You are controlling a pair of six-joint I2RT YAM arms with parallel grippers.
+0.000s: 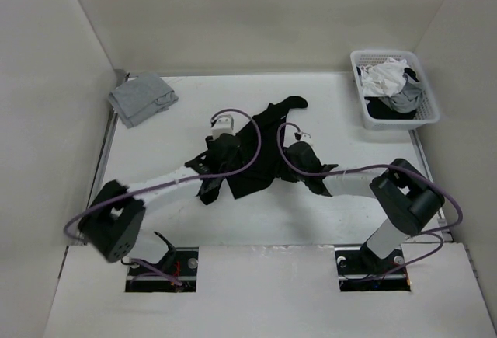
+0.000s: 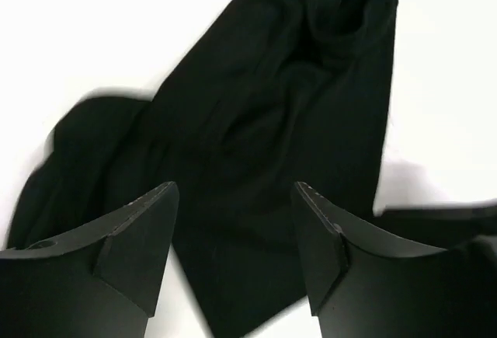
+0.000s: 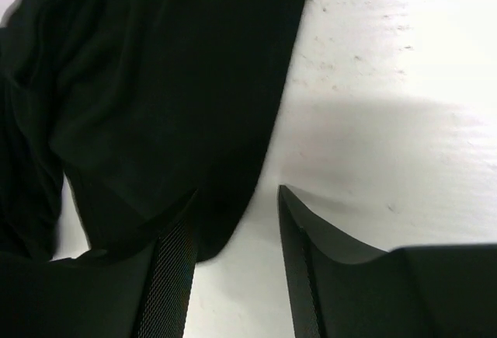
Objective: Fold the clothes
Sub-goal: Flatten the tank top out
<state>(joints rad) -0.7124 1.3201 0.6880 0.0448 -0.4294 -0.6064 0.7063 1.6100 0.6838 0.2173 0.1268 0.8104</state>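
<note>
My right gripper grabs the black shirt by its outer edge near the shirt's corner (image 1: 279,169) (image 3: 238,212) next. That then lets me spread the shirt for folding.
The black shirt (image 1: 268,132) lies crumpled and stretched out in the middle of the white table (image 1: 155,144), one end reaching toward the back. Both arms reach in over it. My left gripper (image 1: 223,150) hovers over its left part. In the left wrist view the jaws (image 2: 234,198) stand wide open above the dark fabric (image 2: 287,105), holding nothing. My right gripper (image 1: 297,154) is over the shirt's right part. In the right wrist view it (image 3: 237,198) is open, the shirt's edge (image 3: 155,81) beside the left finger (image 3: 175,268) and bare table between the fingers.
A folded light grey garment (image 1: 141,97) lies at the back left corner. A white basket (image 1: 394,113) with white, grey and dark cloth pieces stands at the back right. Walls enclose the table on three sides.
</note>
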